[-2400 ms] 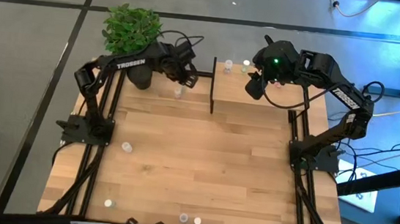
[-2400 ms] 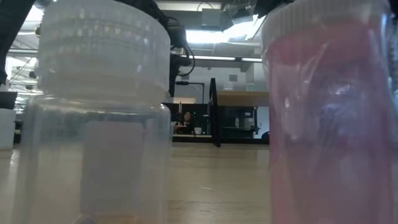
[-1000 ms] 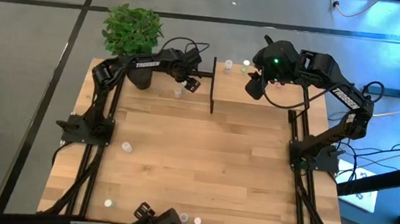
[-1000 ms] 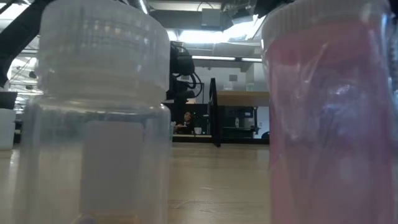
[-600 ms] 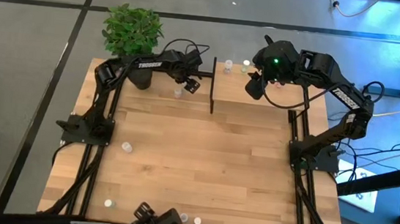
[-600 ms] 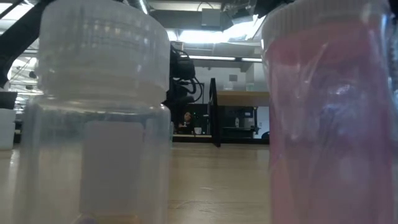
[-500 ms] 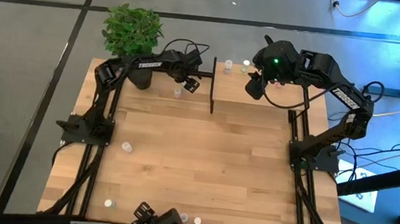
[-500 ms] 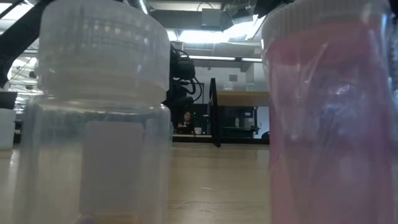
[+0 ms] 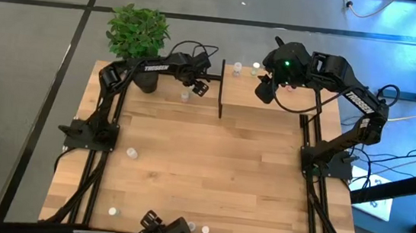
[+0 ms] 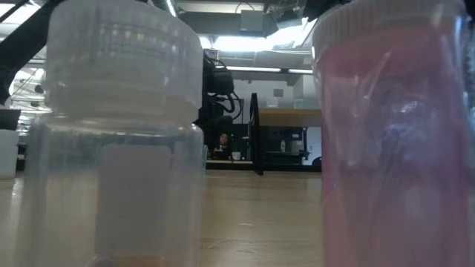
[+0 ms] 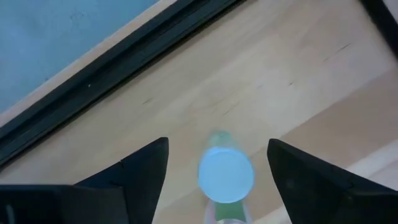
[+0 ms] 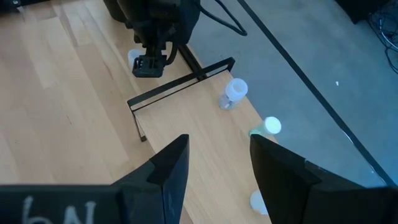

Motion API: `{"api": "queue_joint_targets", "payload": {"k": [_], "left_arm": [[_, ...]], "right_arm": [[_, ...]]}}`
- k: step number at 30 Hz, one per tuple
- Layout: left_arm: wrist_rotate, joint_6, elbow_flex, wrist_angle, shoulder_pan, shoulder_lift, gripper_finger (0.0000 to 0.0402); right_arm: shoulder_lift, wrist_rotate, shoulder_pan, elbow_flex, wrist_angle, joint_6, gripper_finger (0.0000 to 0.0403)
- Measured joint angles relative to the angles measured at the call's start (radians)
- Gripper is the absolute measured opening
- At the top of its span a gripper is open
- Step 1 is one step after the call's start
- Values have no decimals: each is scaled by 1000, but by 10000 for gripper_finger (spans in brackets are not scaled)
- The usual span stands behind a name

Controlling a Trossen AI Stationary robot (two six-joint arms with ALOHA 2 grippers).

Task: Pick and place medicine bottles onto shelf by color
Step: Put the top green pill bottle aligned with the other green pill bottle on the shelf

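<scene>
The left gripper's fingers reach down either side of the pale bluish cap [image 11: 226,175] of the upright bottle. The left gripper needs to close on it now, as that would hold the bottle.
My left gripper [image 9: 194,85] hangs open near the table's far edge, just left of the shelf [image 9: 270,107], pointing steeply down. One small medicine bottle [image 11: 226,174] with a pale bluish cap stands upright on the table between its fingers, with a gap on each side. My right gripper [image 12: 217,142] hovers open above the shelf with nothing between its fingers. Three bottles stand on the shelf's far part, among them a white-capped one [image 12: 235,90] and one with a pale cap [image 12: 271,126].
A potted plant [image 9: 136,29] stands at the far left corner. Loose bottles stand on the table at the left [image 9: 132,153] and along the near edge [image 9: 191,226]. Two of them, a white-capped one [image 10: 122,133] and a pink one [image 10: 393,133], fill the low view.
</scene>
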Motion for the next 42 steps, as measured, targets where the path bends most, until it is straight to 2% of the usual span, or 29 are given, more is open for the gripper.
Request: {"api": "queue_joint_targets", "payload": {"k": [42], "left_arm": [[-16, -4, 0, -19, 0, 1, 139]], "right_arm": [[0, 0, 0, 0, 0, 0, 172]]}}
